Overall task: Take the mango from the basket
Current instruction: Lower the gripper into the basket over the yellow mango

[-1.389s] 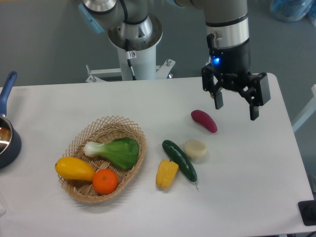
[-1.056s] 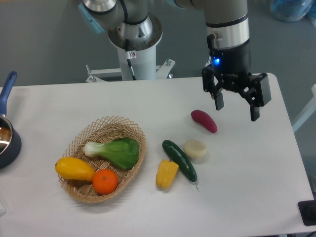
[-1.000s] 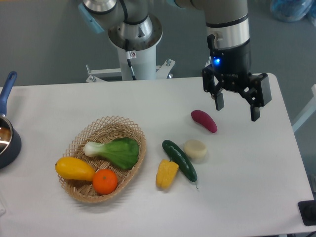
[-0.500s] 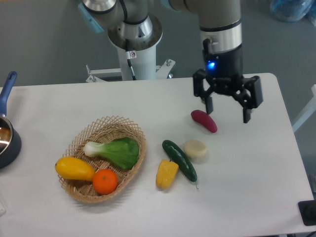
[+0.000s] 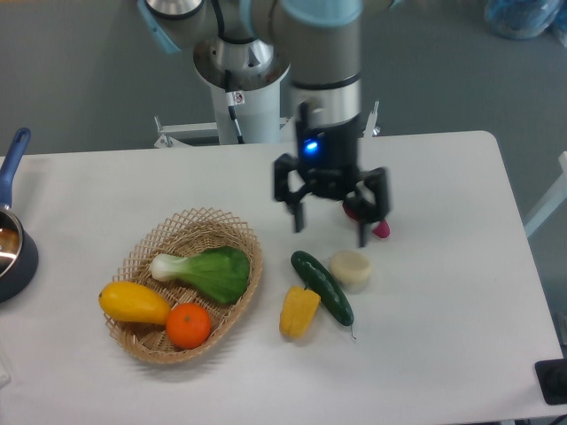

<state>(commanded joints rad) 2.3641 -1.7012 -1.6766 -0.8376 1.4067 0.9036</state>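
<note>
My gripper needs to pick the yellow mango out of the wicker basket, so next it needs to grab the mango by its rounded middle (image 5: 135,303).
The mango (image 5: 133,303) is a glossy yellow oval lying at the left front of the wicker basket (image 5: 232,232). An orange (image 5: 189,326) sits just right of it, and a green leafy bok choy (image 5: 208,271) lies behind them. My gripper (image 5: 330,232) is open and empty, its two dark fingers pointing down. It hangs over the table right of the basket, just above the cucumber, well apart from the mango.
A dark green cucumber (image 5: 322,288), a yellow bell pepper (image 5: 299,312) and a pale round piece (image 5: 351,269) lie right of the basket. A purple sweet potato (image 5: 379,227) is mostly hidden behind the gripper. A blue-handled pot (image 5: 12,239) sits at the left edge.
The gripper has moved left and forward from the table's back right to over the cucumber, staying open. The fruits and basket have not moved.
</note>
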